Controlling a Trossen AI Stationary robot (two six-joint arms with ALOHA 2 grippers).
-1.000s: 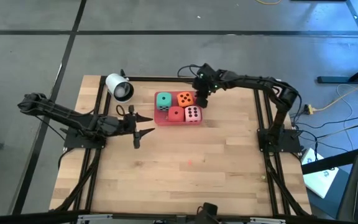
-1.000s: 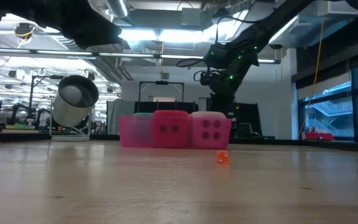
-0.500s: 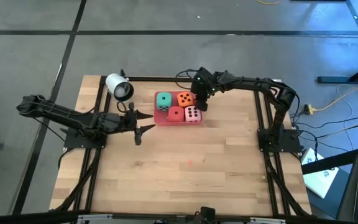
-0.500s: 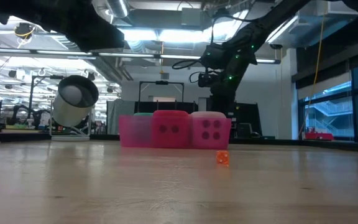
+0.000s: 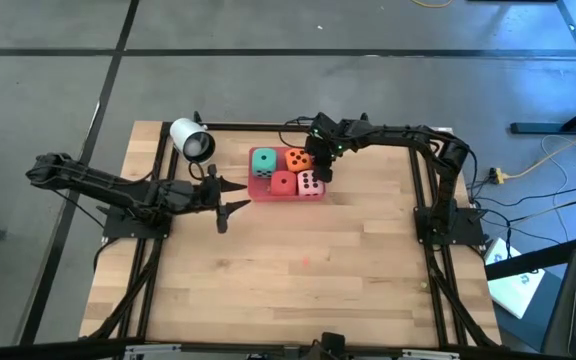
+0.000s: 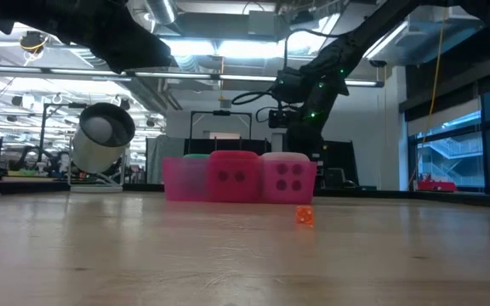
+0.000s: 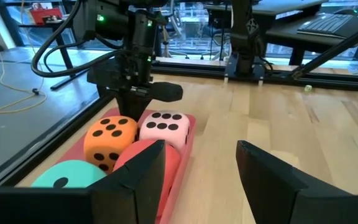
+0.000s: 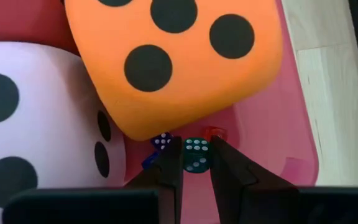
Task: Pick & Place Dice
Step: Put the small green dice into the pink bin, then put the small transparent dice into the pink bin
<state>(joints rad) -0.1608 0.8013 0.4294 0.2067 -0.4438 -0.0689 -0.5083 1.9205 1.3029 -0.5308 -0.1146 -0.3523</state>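
Note:
My right gripper holds the tiny green die (image 8: 196,154) low over the tray's pink bottom, so the green die would stay in the tray and it is time to open.
Four big soft dice sit on the floor of a flat pink tray (image 5: 254,192): teal (image 5: 264,161), orange (image 5: 298,158), red (image 5: 283,183) and pale pink (image 5: 310,183). My right gripper (image 5: 319,171) points steeply down into the tray's right end, beside the orange die (image 8: 173,56) and the pink die (image 8: 36,130), shut on a tiny green die (image 8: 196,154). A tiny blue die (image 8: 161,141) and a tiny red one (image 8: 213,132) lie just beyond it. My left gripper (image 5: 230,198) hovers open to the left of the tray, level, fingers (image 7: 135,180) empty. My right gripper pinches the tiny green die's two opposite faces (image 8: 186,157) between its two fingertips. The fingers come from above, slanting down, into the gap between the orange die and the tray's wall. Whether the die rests on the tray floor or hangs clear, I cannot tell.
A white cup (image 5: 192,140) lies on its side at the far left of the table. A tiny orange die (image 6: 304,216) lies alone on the bare wood nearer the front. Black frame rails run along the table's left and right sides.
My right gripper has sunk and shifted a little toward the table's near edge, down to the tray's right end by the orange and pink dice, staying shut. The big dice have not moved.

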